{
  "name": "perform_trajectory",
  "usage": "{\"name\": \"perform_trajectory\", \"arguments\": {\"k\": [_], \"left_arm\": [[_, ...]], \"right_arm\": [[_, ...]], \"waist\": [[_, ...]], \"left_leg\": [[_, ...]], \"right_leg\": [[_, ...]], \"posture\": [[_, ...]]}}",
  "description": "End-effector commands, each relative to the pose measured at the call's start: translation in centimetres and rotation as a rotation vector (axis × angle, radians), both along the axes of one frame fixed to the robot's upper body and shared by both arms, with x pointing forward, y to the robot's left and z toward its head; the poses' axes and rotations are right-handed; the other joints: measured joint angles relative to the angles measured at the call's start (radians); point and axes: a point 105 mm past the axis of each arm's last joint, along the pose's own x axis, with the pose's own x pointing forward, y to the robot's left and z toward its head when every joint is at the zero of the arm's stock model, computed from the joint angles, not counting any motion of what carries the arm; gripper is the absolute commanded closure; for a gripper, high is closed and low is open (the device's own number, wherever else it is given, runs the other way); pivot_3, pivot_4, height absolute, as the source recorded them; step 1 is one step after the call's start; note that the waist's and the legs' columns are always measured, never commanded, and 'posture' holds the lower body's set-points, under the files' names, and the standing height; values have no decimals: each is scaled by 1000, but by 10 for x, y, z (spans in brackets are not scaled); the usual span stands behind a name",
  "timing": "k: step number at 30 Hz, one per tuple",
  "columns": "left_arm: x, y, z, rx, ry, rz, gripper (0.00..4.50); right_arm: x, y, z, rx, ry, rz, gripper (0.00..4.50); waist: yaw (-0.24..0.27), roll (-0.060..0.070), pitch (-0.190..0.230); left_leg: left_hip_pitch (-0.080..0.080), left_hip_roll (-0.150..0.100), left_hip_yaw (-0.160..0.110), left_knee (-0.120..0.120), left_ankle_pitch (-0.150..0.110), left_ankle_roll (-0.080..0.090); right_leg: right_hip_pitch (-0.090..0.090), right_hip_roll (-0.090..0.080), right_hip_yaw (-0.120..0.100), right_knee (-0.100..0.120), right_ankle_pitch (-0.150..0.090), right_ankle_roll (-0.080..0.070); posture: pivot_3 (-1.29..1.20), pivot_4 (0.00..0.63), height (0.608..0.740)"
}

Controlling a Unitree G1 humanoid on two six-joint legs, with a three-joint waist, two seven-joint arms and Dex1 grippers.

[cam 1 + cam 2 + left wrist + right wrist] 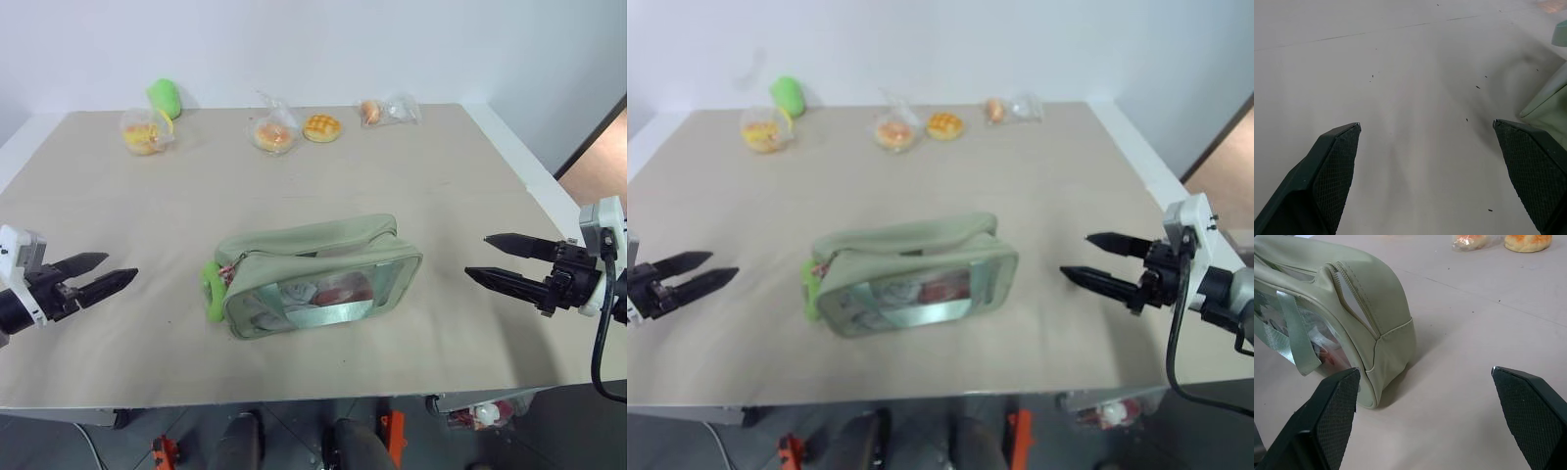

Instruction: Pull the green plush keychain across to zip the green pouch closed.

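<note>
The pouch needs to stay steady while the zipper is pulled, so my right gripper needs to grab the pouch next by its upper fabric edge at the open zipper's end [1327, 303].
The green pouch [318, 274] stands upright in the middle of the table, its clear window facing me with small items inside. Its zipper gapes open along the top in the right wrist view, where the pouch [1371, 313] fills the upper left corner. The green plush keychain [211, 291] hangs at the pouch's left end. My left gripper [103, 274] hovers open to the left of the pouch, well apart from it. My right gripper [498, 259] hovers open to the right, also apart, holding nothing.
Along the table's far edge lie a loose bright green plush [165, 97], bagged buns [145, 132] [272, 132] [387, 111] and a bare bun [321, 127]. The table's front edge [294, 399] runs just below the pouch.
</note>
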Motion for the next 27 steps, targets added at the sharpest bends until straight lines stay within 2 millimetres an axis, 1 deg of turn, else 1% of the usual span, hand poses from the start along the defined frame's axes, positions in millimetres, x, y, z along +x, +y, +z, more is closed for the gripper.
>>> {"name": "perform_trajectory", "arguments": {"k": [1,4,6,9,12,14,15,18,21,25,27], "left_arm": [[2,-9,16,14,-52,-50,0],[9,-22,36,19,-124,-99,0],[15,-27,48,1,-165,-113,0],[20,-35,62,-9,-205,-139,0],[21,-52,79,-18,-248,-215,0],[22,-62,87,-9,-266,-258,0],[21,-69,92,-2,-276,-297,0],[17,-85,101,21,-297,-390,0],[13,-95,107,36,-316,-444,0],[8,-109,116,45,-350,-509,0],[6,-115,119,45,-359,-528,0]], "right_arm": [[3,9,20,-26,-91,41,35],[11,16,45,-50,-175,75,35],[12,19,59,-51,-220,102,35],[12,27,79,-53,-285,148,35],[7,45,104,-47,-362,252,35],[4,57,115,-49,-389,329,35],[0,68,118,-67,-395,402,35],[-6,94,113,-141,-379,570,35],[-6,107,105,-202,-358,661,35],[-1,127,86,-299,-319,773,35],[0,134,79,-323,-306,815,35]], "waist": [[-1,0,0],[-1,1,0],[-1,0,0],[-1,0,0],[-1,0,0],[-1,0,1],[-1,-1,1],[-4,-1,1],[-3,-1,1],[-3,-1,1],[-3,-1,1]], "left_leg": [[0,0,0,0,0,0],[0,2,2,1,0,0],[-1,6,3,4,0,0],[-1,8,7,5,0,0],[-5,8,11,4,0,0],[-6,9,13,4,0,0],[-7,9,13,4,0,0],[-7,11,18,4,-1,0],[-6,13,21,5,-2,0],[-7,14,25,5,-3,1],[-7,15,26,7,-3,1]], "right_leg": [[0,0,0,0,0,0],[-2,1,0,0,3,-2],[-2,4,-1,0,3,-4],[-2,5,0,0,3,-4],[-7,10,4,0,5,-1],[-10,13,10,0,5,0],[-10,14,12,0,6,0],[-13,16,16,1,6,-1],[-14,18,18,1,6,-1],[-16,19,21,2,8,0],[-16,19,21,2,8,0]], "posture": [[0,150,740],[0,150,740],[0,150,740],[0,150,740],[0,150,740],[0,150,740],[0,150,740],[0,150,740],[0,150,740],[0,150,740],[0,150,740]]}}
